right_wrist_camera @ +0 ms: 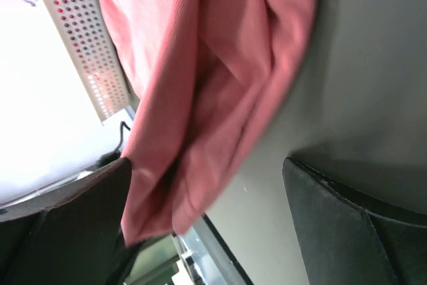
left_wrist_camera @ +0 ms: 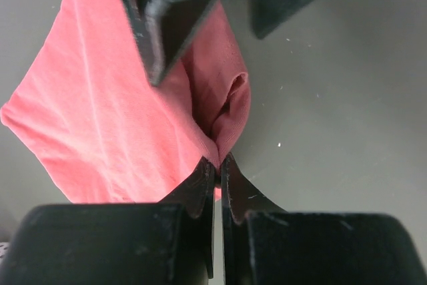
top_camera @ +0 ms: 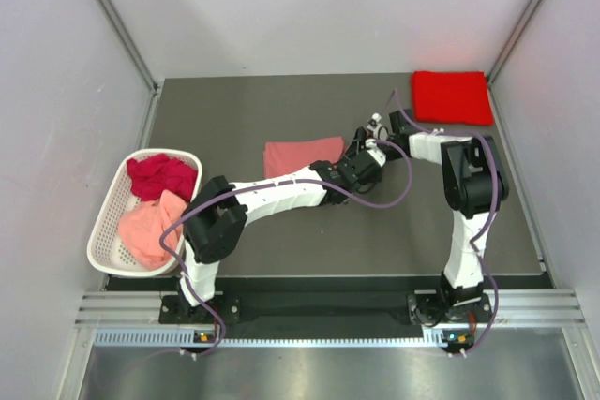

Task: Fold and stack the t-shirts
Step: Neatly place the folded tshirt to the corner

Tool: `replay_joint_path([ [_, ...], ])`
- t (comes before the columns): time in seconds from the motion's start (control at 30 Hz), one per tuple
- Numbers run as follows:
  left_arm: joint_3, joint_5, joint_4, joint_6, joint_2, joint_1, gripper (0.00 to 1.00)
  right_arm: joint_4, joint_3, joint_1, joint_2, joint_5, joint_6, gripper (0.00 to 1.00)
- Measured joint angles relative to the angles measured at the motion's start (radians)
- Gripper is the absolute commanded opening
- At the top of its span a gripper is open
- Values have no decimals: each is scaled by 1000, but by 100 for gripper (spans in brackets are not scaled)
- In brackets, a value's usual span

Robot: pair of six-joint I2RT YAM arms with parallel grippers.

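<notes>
I need to pinch the salmon pink t-shirt by its bunched edge [right_wrist_camera: 197, 158] with my right gripper next, so that its body stays free to lay flat on the red t-shirt.
A salmon pink t-shirt [top_camera: 302, 155] lies partly folded on the dark table. My left gripper [top_camera: 361, 166] is at its right edge. In the left wrist view the jaws [left_wrist_camera: 219, 163] are shut on a pinched corner of this shirt [left_wrist_camera: 113, 111]. My right gripper [top_camera: 372, 136] is just beyond, also at the shirt's right edge. Its fingers [right_wrist_camera: 73, 225] stand wide open, with the shirt's bunched edge [right_wrist_camera: 220, 78] against the left one. A bright red t-shirt [top_camera: 452, 96] lies folded at the far right corner.
A white slotted basket [top_camera: 105, 222] stands at the table's left edge. It holds a dark crimson shirt [top_camera: 161, 175] and a pale pink shirt [top_camera: 150, 227]. The two arms meet close together at mid-table.
</notes>
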Motion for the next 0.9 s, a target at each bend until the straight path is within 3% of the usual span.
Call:
replay_joint_path([
  [0.23,-11,14,0,0,-31,5,0,39,105,7,79,-15,32,91],
  [0.4,-35,29,3,-3,-58,18,0,42,121,3,89,-13,40,100],
  [0.7,-67,68,9,-7,-82,57,0,64,122,5,92,-10,70,99],
  [0.9,-67,81,10,-7,-84,65,0,78,143,12,117,-13,91,87],
])
